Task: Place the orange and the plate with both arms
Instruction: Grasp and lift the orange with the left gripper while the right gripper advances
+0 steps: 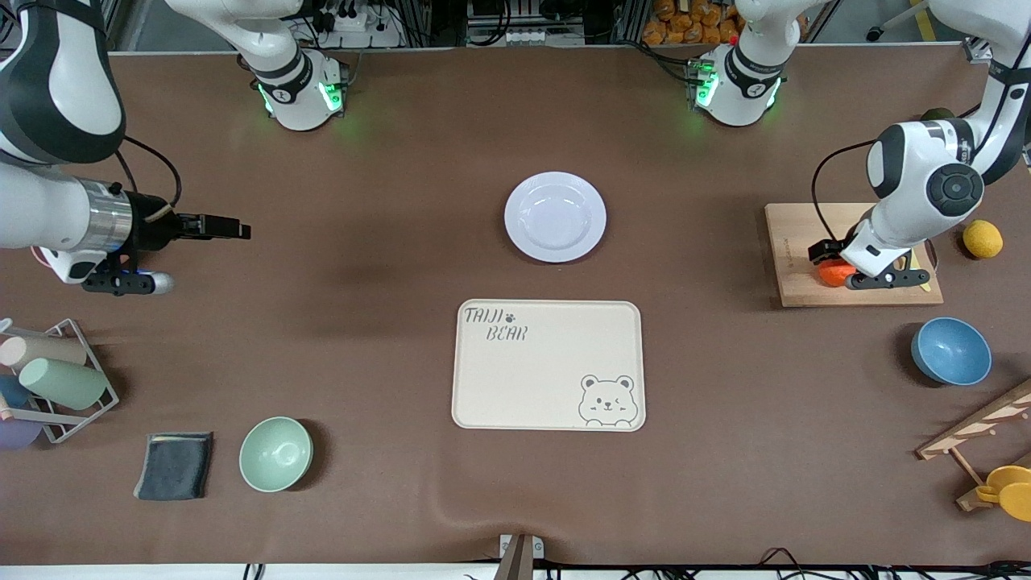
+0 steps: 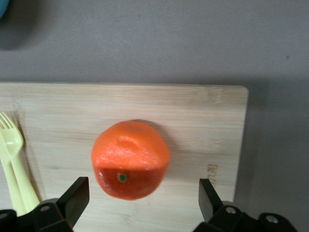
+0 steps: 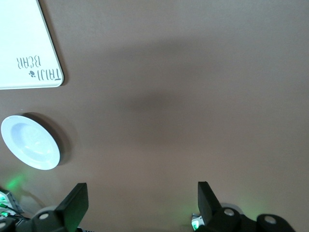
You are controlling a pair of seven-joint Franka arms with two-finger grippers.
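Note:
My left gripper grabs the orange by its round middle (image 1: 836,272) next, to place it on the plate (image 1: 555,217).
The orange (image 1: 833,275) lies on a wooden cutting board (image 1: 854,294) at the left arm's end of the table. My left gripper (image 1: 832,264) is down over it and open. In the left wrist view the orange (image 2: 130,159) sits between the two fingertips (image 2: 77,193), which stand clear of its skin, with my left gripper (image 2: 142,195) empty. The lavender-white plate (image 1: 555,217) lies at mid table, and it also shows in the right wrist view (image 3: 31,142). My right gripper (image 1: 229,228) waits open and empty in the air over the right arm's end of the table (image 3: 142,198).
A cream bear tray (image 1: 548,364) lies nearer the front camera than the plate. A yellow fork (image 2: 12,159) lies on the board. A lemon (image 1: 983,238) and a blue bowl (image 1: 950,350) are near the board. A green bowl (image 1: 275,453), a grey cloth (image 1: 175,465) and a cup rack (image 1: 56,379) are at the right arm's end.

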